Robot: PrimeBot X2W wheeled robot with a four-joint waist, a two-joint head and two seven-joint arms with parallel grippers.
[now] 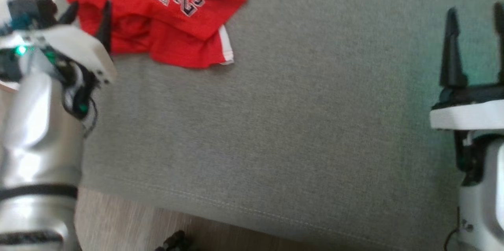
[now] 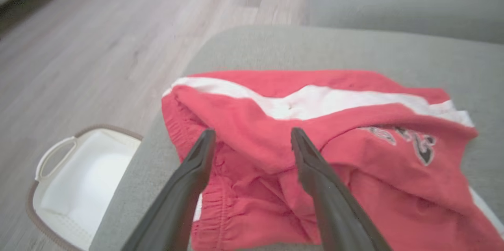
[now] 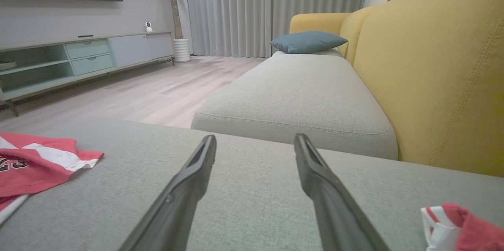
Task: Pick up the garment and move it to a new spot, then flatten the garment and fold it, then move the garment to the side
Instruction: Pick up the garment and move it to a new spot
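I will next use my left gripper to pick up the garment by the red fold below the middle of the white stripe, where the fold stands up above the slack, crumpled red cloth.
The garment, red shorts with white stripes and a dark number print, lies crumpled at the far left of the grey cushion. My left gripper stands open at the garment's left edge. In the left wrist view the left gripper has its fingers spread over a raised fold of the garment; I cannot tell whether they touch it. My right gripper is open over bare cushion at the far right, well away from the shorts. The right wrist view has the right gripper empty and the garment at its left edge.
A white basket with a brown rim sits on the wooden floor beside the cushion's left end. Another red and white cloth lies at the lower right. The yellow sofa back and a blue pillow are beyond.
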